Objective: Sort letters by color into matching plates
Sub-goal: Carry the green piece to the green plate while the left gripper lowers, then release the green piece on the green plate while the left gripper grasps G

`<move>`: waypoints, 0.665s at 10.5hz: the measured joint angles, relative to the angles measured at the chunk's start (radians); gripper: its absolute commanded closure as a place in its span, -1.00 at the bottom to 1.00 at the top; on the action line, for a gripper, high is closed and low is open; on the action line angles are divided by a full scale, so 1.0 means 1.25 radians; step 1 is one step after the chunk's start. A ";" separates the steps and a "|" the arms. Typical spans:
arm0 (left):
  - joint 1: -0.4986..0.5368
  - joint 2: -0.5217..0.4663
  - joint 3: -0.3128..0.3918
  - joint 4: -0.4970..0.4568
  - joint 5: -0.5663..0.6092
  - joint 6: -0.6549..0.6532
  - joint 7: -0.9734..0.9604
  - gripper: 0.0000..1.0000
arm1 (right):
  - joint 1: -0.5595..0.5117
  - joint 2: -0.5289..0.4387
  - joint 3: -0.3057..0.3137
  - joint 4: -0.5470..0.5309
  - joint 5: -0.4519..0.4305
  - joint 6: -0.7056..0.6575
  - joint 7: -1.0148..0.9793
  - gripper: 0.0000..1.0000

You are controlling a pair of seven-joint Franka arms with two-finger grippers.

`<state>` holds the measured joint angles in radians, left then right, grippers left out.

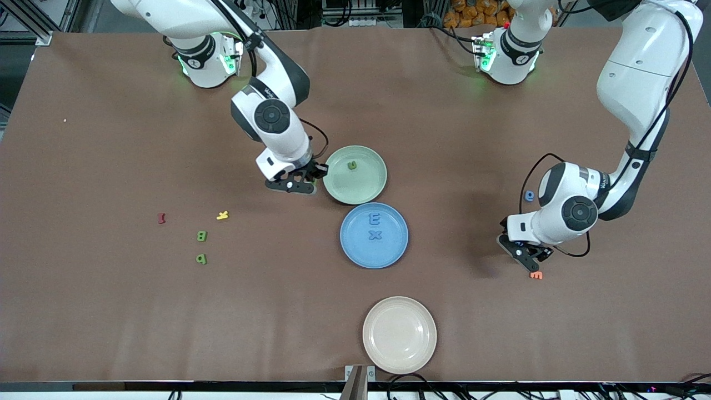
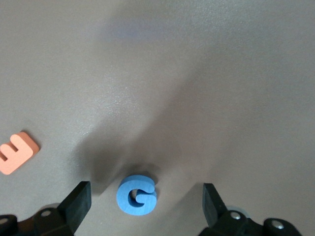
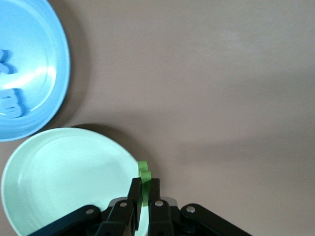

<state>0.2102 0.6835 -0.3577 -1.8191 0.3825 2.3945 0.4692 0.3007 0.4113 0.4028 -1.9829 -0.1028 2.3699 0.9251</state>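
I am ready to close my left gripper: its fingers are low on either side of the blue G [image 2: 139,196] and level with it, so they would hold the letter now.
My right gripper [image 3: 144,189] is shut on an olive-green letter [image 3: 143,173] and hangs over the rim of the mint green plate [image 1: 364,186], at the edge toward the right arm's end. One green letter [image 1: 352,165] lies in that plate. The blue plate [image 1: 389,250] holds a blue E [image 1: 375,219] and a blue X [image 1: 375,234]. My left gripper [image 1: 522,249] stands open, low over the table, with a blue G [image 2: 137,195] lying between its fingers [image 2: 78,201], untouched. Another blue letter [image 1: 529,195] and two green letters [image 1: 202,236] [image 1: 201,259] lie on the table.
An orange letter [image 1: 536,274] lies just beside the left gripper, nearer the front camera. A yellow letter [image 1: 223,215] and a red one [image 1: 161,218] lie by the green pair. A cream plate [image 1: 399,334] sits near the table's front edge.
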 measured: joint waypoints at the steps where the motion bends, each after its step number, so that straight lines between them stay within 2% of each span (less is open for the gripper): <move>1: 0.000 0.000 0.000 -0.002 0.000 0.003 0.000 -1.00 | 0.014 0.016 0.000 0.004 0.000 0.023 0.026 1.00; 3: 0.000 0.000 0.000 -0.003 0.000 0.007 0.000 -1.00 | 0.036 0.045 0.000 0.009 0.000 0.065 0.073 1.00; 4: 0.001 0.000 0.000 -0.004 0.005 0.007 0.000 -0.81 | 0.049 0.055 0.000 0.013 0.000 0.074 0.093 1.00; 5: 0.001 0.000 0.000 -0.005 0.010 0.007 0.000 0.61 | 0.065 0.066 0.000 0.019 0.000 0.075 0.117 1.00; 6: 0.002 0.000 0.000 -0.005 0.012 0.008 0.000 1.00 | 0.078 0.075 0.000 0.026 -0.001 0.075 0.141 0.90; 7: 0.002 0.000 0.000 -0.007 0.012 0.008 0.000 1.00 | 0.090 0.084 0.000 0.032 -0.001 0.075 0.159 0.22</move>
<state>0.2132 0.6836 -0.3573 -1.8274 0.3979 2.4041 0.4694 0.4132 0.5167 0.4026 -1.9427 -0.1040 2.4638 1.1237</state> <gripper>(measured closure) 0.084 0.903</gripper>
